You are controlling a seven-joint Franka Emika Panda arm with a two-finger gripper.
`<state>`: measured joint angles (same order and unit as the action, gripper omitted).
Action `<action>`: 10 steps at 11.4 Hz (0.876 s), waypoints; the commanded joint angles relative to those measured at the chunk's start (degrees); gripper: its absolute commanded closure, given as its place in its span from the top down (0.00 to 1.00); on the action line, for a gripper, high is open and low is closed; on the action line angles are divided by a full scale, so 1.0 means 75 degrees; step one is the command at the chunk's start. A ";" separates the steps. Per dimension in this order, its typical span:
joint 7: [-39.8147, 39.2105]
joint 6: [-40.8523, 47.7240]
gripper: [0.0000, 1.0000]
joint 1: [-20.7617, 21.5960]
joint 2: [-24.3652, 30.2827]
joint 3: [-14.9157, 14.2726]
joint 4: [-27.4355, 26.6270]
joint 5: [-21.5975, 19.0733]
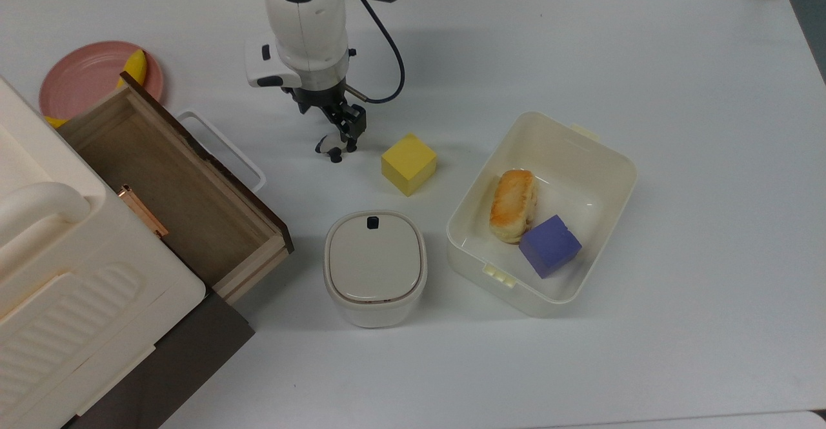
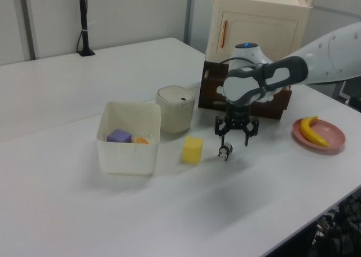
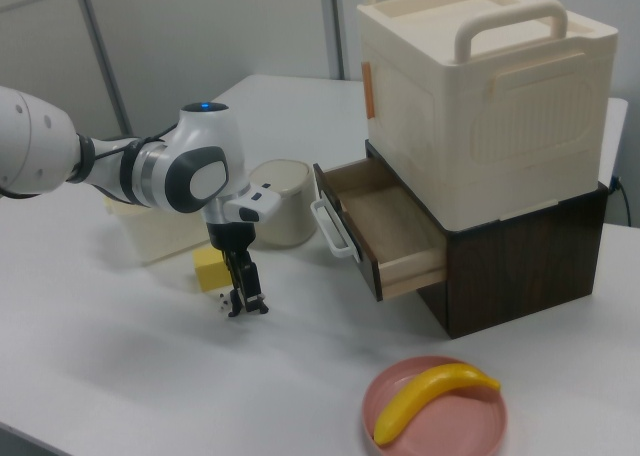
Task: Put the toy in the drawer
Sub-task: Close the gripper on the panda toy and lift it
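Observation:
Next, my gripper grabs the toy by its dark body [image 2: 228,147], to put the toy in the drawer [image 2: 212,94].
The toy, a tiny black-and-white panda [image 1: 330,148], stands on the white table beside the yellow cube [image 1: 408,163]. My gripper [image 1: 337,136] is down over it, open, with its fingers straddling the panda close to the tabletop. In the left view the gripper [image 2: 233,140] hangs just above the panda [image 2: 225,151], its two fingers wide apart. The right view has the gripper [image 3: 246,298] right next to the panda [image 3: 222,300]. The wooden drawer [image 1: 174,190] is pulled out of the cabinet at the top view's left, with a white loop handle [image 1: 222,148].
A cream lidded canister [image 1: 375,266] stands near the drawer's corner. A cream tub [image 1: 613,153] at the top view's right holds a bread roll and a purple cube. A pink plate [image 1: 84,80] with a banana lies behind the drawer.

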<state>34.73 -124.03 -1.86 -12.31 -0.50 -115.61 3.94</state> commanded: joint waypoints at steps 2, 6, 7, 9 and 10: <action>0.0057 -0.0549 0.00 0.0260 -0.0057 -0.0086 -0.0160 -0.0045; -0.0036 -0.0456 0.00 0.0295 0.0036 -0.0062 -0.0054 -0.0057; -0.0141 -0.0374 0.00 0.0295 0.0059 -0.0062 0.0074 -0.0057; -0.0562 0.0629 0.00 0.0167 0.0048 -0.0109 0.1065 -0.0173; -0.0808 0.1006 0.00 0.0132 0.0036 -0.0190 0.1628 -0.0476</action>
<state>33.34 -124.27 -0.69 -12.86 -0.51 -111.78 3.95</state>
